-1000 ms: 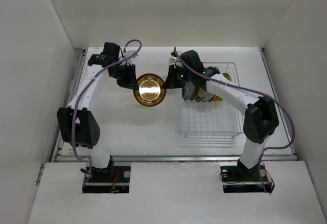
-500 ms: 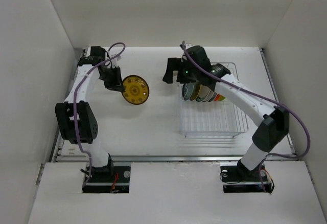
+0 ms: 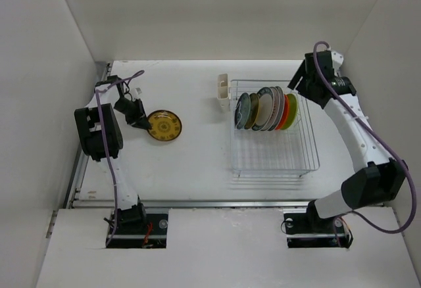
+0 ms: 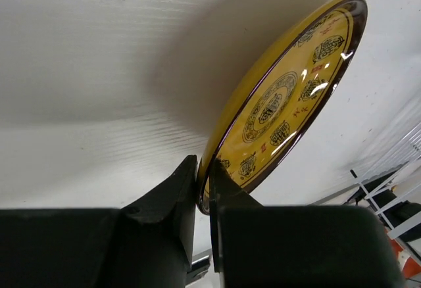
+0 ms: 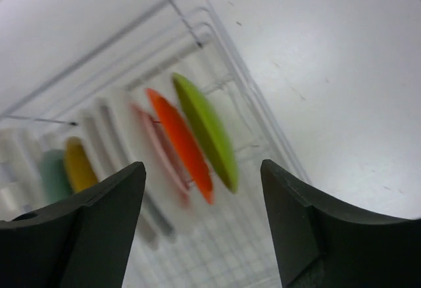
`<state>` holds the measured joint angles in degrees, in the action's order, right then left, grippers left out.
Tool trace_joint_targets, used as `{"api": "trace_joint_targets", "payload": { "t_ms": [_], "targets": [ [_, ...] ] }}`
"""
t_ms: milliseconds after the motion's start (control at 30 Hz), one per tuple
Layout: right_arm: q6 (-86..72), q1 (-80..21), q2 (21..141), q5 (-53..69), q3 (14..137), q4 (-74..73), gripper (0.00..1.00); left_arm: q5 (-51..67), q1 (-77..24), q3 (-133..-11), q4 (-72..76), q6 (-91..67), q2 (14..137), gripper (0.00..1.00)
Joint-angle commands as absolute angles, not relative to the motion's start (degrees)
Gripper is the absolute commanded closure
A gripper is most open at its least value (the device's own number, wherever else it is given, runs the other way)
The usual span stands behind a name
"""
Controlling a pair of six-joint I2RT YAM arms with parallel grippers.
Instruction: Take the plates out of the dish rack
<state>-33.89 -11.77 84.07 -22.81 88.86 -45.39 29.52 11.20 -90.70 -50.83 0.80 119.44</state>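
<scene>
The yellow plate (image 3: 164, 125) hangs low over flat, empty table, patterned side up, and would land. It is time for my left gripper to open now.
My left gripper (image 3: 139, 120) (image 4: 204, 177) is shut on the rim of a yellow plate (image 3: 164, 125) (image 4: 284, 94) with a dark edge, held tilted low over the left of the table. In the dish rack (image 3: 273, 160) (image 5: 191, 12) several plates stand on edge in a row. Among them are a teal one (image 3: 241, 111), a white one with a blue rim (image 3: 266, 107), an orange one (image 3: 284, 116) (image 5: 183, 144) and a lime green one (image 3: 292, 106) (image 5: 208, 133). My right gripper (image 3: 300, 79) (image 5: 202, 169) hangs open and empty above the rack's back right corner, over the green and orange plates.
A cream cutlery cup (image 3: 223, 91) stands at the rack's back left corner. White walls close in the table on the left, back and right. The right arm's purple cable (image 3: 368, 137) runs along the table's right side.
The right gripper has let go of the yellow plate and swung from mid-table to the rack's back right. The left arm has carried the plate leftward and lower.
</scene>
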Motion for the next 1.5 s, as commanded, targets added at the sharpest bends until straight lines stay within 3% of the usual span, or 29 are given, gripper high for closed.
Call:
{"api": "trace_joint_targets", "payload": {
  "t_ms": [0, 133, 267, 333, 433, 533, 567, 600, 700, 967, 1133, 1267, 1300, 1467],
  "targets": [
    [-34.9, -9.8, 85.1, -24.2, 84.6, -46.7, 0.24, 23.3, 11.3, -93.2, -51.9, 1.8, 120.6, 1.0],
    [-33.4, -8.6, 88.3, -24.7, 82.1, -44.4, 0.34, 22.8, 11.3, -93.2, -52.5, 1.8, 120.6, 0.98],
    [-32.9, -8.6, 91.5, -24.7, 80.9, -43.2, 0.46, 21.5, 11.3, -93.2, -53.1, 1.8, 120.1, 0.78],
    [-32.9, -8.6, 92.4, -25.4, 80.3, -42.5, 0.46, 20.9, 11.3, -93.2, -53.7, 1.8, 120.1, 0.65],
    [-31.5, -8.6, 93.6, -23.1, 79.8, -39.9, 0.46, 20.9, 11.3, -93.2, -53.7, 2.3, 118.8, 0.54],
    [-30.9, -8.6, 94.1, -21.0, 79.2, -38.8, 0.65, 19.9, 11.3, -93.2, -53.7, 2.3, 117.2, 0.47],
    [-30.9, -8.6, 94.1, -21.0, 78.7, -38.3, 0.81, 19.9, 11.3, -93.2, -53.7, 2.3, 115.7, 0.45],
    [-30.9, -8.6, 94.1, -21.7, 78.7, -38.3, 0.87, 19.3, 11.3, -93.2, -54.2, 2.3, 114.8, 0.39],
    [-30.3, -8.6, 91.4, -23.8, 79.4, -39.6, 1.0, 17.0, 11.3, -93.2, -55.5, 2.3, 110.9, 0.38],
    [-29.0, -9.1, 85.7, -39.3, 93.5, -51.4, 1.0, 14.9, 11.3, -96.0, -60.5, 4.7, 103.1, 0.37],
    [-29.5, -12.3, 82.2, -42.8, 102.1, -56.2, 1.0, 21.5, 10.7, -97.0, -62.9, 9.6, 97.4, 0.35],
    [-27.2, -16.0, 80.9, -26.8, 101.2, -49.8, 1.0, 31.2, 5.8, -98.3, -65.3, 13.8, 95.0, 0.34],
    [-27.2, -18.0, 80.9, -16.8, 99.8, -47.2, 1.0, 32.9, 5.0, -98.8, -66.0, 13.8, 95.0, 0.34],
    [-27.3, -27.0, 80.8, 8.8, 86.5, -25.7, 1.0, 39.8, 0.1, -99.3, -63.9, 13.0, 93.7, 0.29]
  ]
}}
